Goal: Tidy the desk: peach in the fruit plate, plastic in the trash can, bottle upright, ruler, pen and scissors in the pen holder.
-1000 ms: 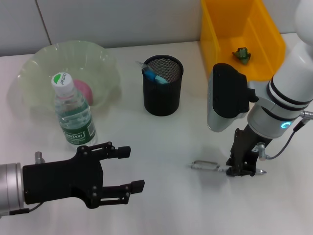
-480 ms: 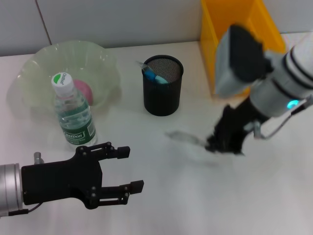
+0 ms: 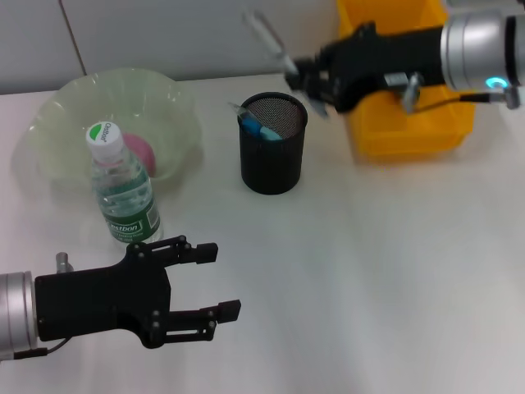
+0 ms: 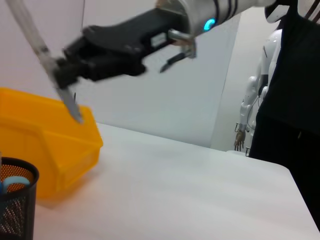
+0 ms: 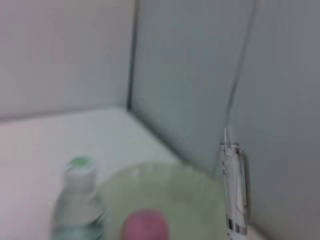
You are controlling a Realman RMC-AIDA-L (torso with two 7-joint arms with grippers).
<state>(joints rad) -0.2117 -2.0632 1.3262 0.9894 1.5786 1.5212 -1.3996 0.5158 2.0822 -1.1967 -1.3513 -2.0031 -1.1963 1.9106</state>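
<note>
The robot's right gripper should keep holding the pen, because the pen's lower end is hanging high beside the pen holder's rim in the head view. It should first move down about 8 cm and about 6 cm across, toward the pen holder, and only then let go of the pen.
My right gripper is shut on a clear pen and holds it in the air just above and behind the black mesh pen holder. The pen slants up and away from the fingers. It also shows in the left wrist view and the right wrist view. A blue item stands in the holder. The bottle stands upright beside the green fruit plate, which holds the pink peach. My left gripper is open and empty, low at the front left.
The yellow bin stands at the back right, just behind my right arm. A wall runs along the table's far edge. White table surface lies in front of the holder.
My right gripper has lifted the pen off the table at the right and carried it up and back to above the pen holder. The left arm has not moved.
</note>
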